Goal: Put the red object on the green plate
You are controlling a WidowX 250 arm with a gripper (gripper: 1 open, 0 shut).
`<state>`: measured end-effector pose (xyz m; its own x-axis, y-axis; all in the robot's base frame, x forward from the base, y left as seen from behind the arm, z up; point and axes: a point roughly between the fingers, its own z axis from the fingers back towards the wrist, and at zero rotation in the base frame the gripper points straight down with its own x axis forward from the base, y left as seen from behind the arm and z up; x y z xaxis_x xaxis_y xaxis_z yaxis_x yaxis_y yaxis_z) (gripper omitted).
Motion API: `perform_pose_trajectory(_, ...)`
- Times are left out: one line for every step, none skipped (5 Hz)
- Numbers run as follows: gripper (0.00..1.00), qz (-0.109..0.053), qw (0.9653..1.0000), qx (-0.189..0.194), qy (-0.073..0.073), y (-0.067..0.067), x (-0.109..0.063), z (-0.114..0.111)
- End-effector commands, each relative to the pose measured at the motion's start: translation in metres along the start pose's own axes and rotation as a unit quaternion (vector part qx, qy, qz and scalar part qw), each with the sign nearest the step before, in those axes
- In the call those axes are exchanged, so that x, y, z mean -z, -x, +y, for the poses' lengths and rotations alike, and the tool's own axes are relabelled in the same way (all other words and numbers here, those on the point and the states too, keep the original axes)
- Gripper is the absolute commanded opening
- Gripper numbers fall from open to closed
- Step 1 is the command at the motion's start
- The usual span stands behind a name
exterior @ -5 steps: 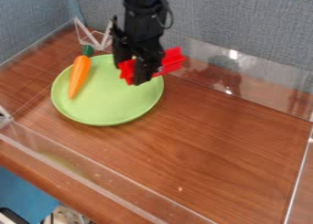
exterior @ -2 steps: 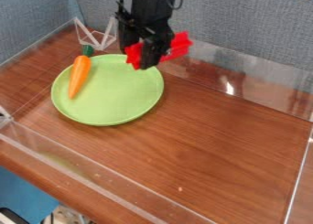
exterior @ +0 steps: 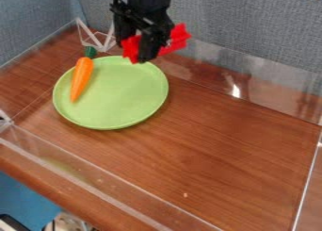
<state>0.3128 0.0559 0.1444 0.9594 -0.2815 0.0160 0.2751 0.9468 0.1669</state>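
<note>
The red object hangs tilted in the air above the green plate's far rim. My gripper brings the red object down onto the plate, before it releases the object.
The red object (exterior: 174, 36), a bright red flat block, hangs tilted in the air above the far right rim of the green plate (exterior: 120, 105). My black gripper (exterior: 147, 43) comes down from the top of the view and is shut on the block, covering its middle, with red showing on both sides. The round lime-green plate lies on the brown wooden table at the left. An orange carrot (exterior: 81, 77) with a green top rests on the plate's left side.
A clear acrylic wall (exterior: 251, 70) rings the table, with a low front edge (exterior: 113, 192). A thin white wire stand (exterior: 88, 35) sits in the back left corner. A grey-blue backdrop stands behind.
The gripper has risen and moved toward the back with the red block still in it. The carrot and plate have stayed put.
</note>
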Motion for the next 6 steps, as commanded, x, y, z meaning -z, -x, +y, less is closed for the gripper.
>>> perform_pose_trajectory(0.00,-0.025,0.9995,0.019,-0.004,0.017,-0.025,-0.002)
perform_pose_trajectory(0.00,-0.012,0.9996,0.025,0.005,0.044,-0.007,-0.005)
perform_pose_trajectory(0.00,0.001,0.9994,0.031,0.016,0.064,0.021,0.000)
perform_pose_trajectory(0.00,0.009,0.9988,0.042,0.024,0.065,0.044,0.001)
perform_pose_trajectory(0.00,0.009,0.9974,0.066,0.028,0.061,0.064,0.001)
perform_pose_trajectory(0.00,0.012,0.9976,0.064,0.023,0.058,0.075,0.012)
